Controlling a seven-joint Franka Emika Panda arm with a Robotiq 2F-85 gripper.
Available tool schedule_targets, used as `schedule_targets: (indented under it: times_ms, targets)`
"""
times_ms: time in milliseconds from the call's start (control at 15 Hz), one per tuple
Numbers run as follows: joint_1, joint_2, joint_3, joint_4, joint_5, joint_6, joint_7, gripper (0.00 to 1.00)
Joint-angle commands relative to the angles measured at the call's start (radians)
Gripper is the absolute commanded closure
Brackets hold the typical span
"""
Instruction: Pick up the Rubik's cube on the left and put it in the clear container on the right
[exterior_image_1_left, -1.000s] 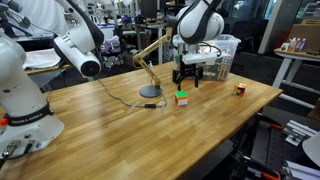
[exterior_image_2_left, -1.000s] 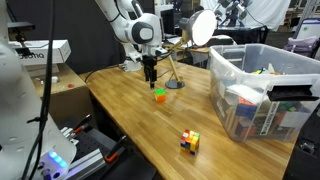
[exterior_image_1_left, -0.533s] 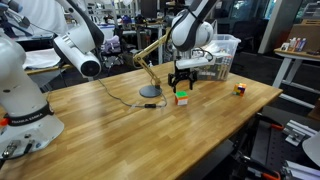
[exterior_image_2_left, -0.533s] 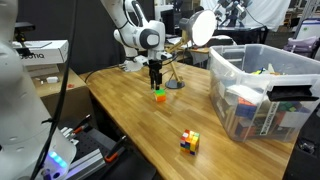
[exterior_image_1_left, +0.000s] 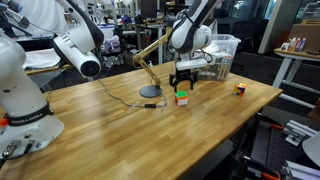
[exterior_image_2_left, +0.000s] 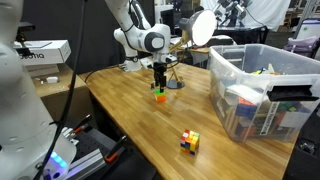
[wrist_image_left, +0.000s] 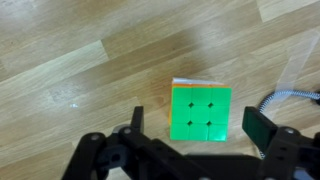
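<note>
Both fingers of my gripper end above the Rubik's cube's green top (exterior_image_1_left: 181, 94) (wrist_image_left: 200, 113), short of its sides, so it is too early to close and my gripper lowers next.
The Rubik's cube (exterior_image_1_left: 181, 98) sits on the wooden table; it also shows in the other exterior view (exterior_image_2_left: 159, 96). In the wrist view its green face (wrist_image_left: 200, 111) points up at the camera. My gripper (wrist_image_left: 195, 122) is open, with one finger on each side of the cube, not touching it. In both exterior views the gripper (exterior_image_1_left: 183, 87) (exterior_image_2_left: 159, 86) hangs just above the cube. The clear container (exterior_image_2_left: 262, 88) stands at the table's edge, with colourful items inside; it also shows behind the arm (exterior_image_1_left: 224, 52).
A second, scrambled cube (exterior_image_2_left: 189, 141) (exterior_image_1_left: 240, 89) lies on the table nearer the container. A desk lamp with a round base (exterior_image_1_left: 149, 92) and a cable lies behind the cube. Another robot arm (exterior_image_1_left: 25, 95) stands at the table's end.
The gripper has come down and shifted over the Rubik's cube, so its fingers now flank the cube. The cube has not moved.
</note>
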Motion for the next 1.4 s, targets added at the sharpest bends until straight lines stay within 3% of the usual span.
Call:
schedule_targets:
  times_ms: [0,933,1267,1333]
  targets:
    - [-0.006,0.026,-0.001,0.044,0.058,-0.015,-0.022,0.00]
    - [-0.006,0.140,0.001,0.144,0.108,-0.018,-0.028,0.02]
    - [-0.008,0.152,-0.002,0.153,0.106,-0.023,-0.028,0.32]
    - [-0.007,0.154,-0.003,0.154,0.105,-0.023,-0.028,0.42]
